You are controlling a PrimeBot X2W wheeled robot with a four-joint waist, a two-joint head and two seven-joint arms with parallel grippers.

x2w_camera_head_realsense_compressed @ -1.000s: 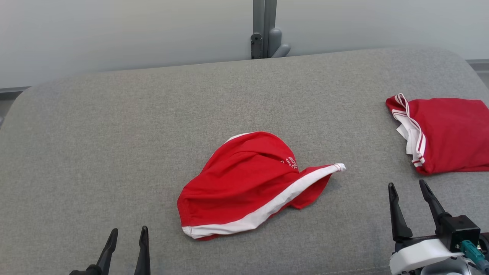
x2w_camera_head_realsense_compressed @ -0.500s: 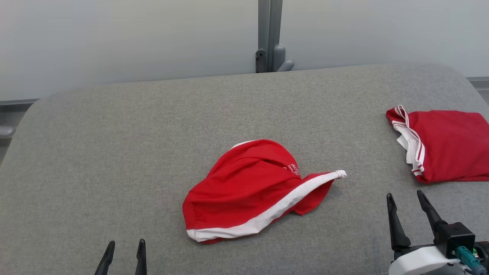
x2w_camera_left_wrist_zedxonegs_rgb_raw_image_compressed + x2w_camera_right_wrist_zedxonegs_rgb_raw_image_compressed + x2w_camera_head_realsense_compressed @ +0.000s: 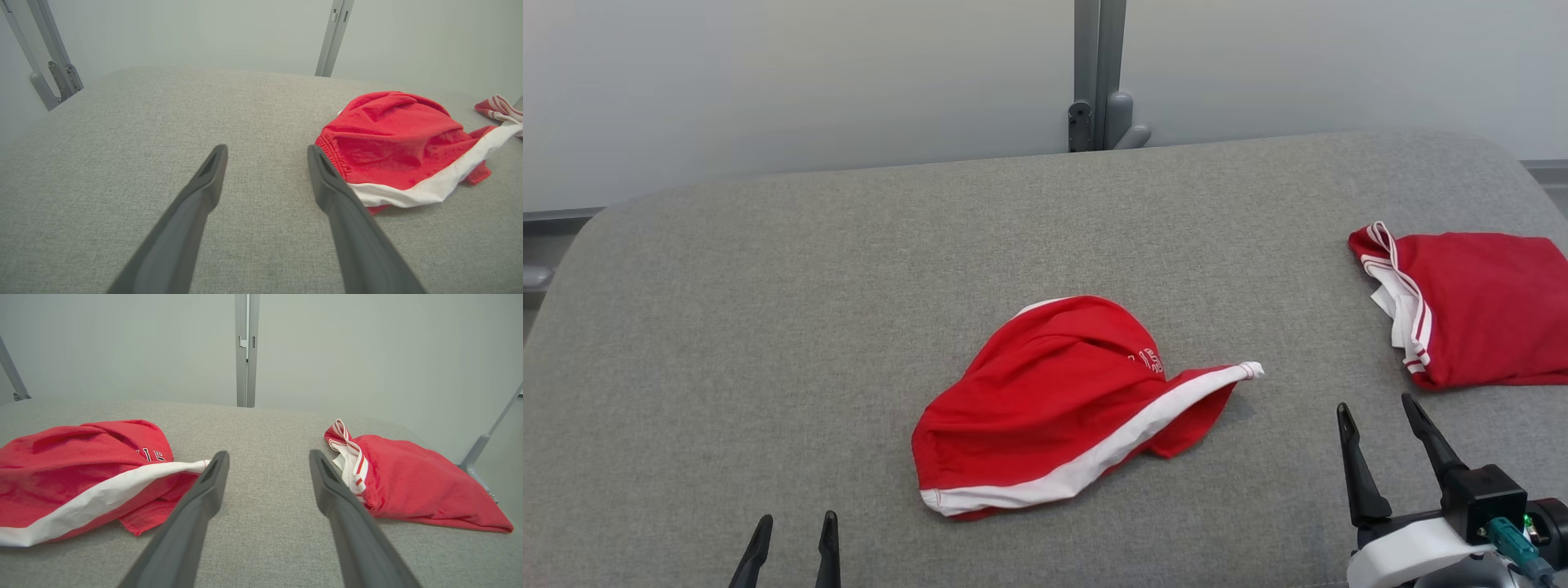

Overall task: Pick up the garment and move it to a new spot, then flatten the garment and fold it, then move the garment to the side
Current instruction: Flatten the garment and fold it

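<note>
The white-striped hem corner point(image 3: 1250, 371) sticks up off the surface while the red cloth point(image 3: 1042, 416) lies slumped. My right gripper will pinch the shorts by that corner next.
The garment point(image 3: 1054, 408) is a pair of red shorts with a white side stripe, lying crumpled in the middle of the grey padded surface point(image 3: 768, 327). It also shows in the left wrist view as the garment point(image 3: 400, 147) and in the right wrist view as the garment point(image 3: 81, 465). My left gripper point(image 3: 797, 523) sits low at the front left, open and empty, its fingers point(image 3: 208, 179) just left of the shorts' waistband. My right gripper point(image 3: 1375, 406) stands open and empty to the right of the shorts' stripe tip, over bare fabric point(image 3: 268, 454).
A second red garment point(image 3: 1486, 310) with striped white trim lies folded at the right edge, seen too as the folded garment point(image 3: 408, 486). A grey post point(image 3: 1098, 73) stands against the pale wall behind. Metal brackets point(image 3: 57, 77) flank the surface's rounded corners.
The head camera has shifted, so the whole picture sits a little lower. The right gripper has come slightly closer to the shorts. The shorts lie as before.
</note>
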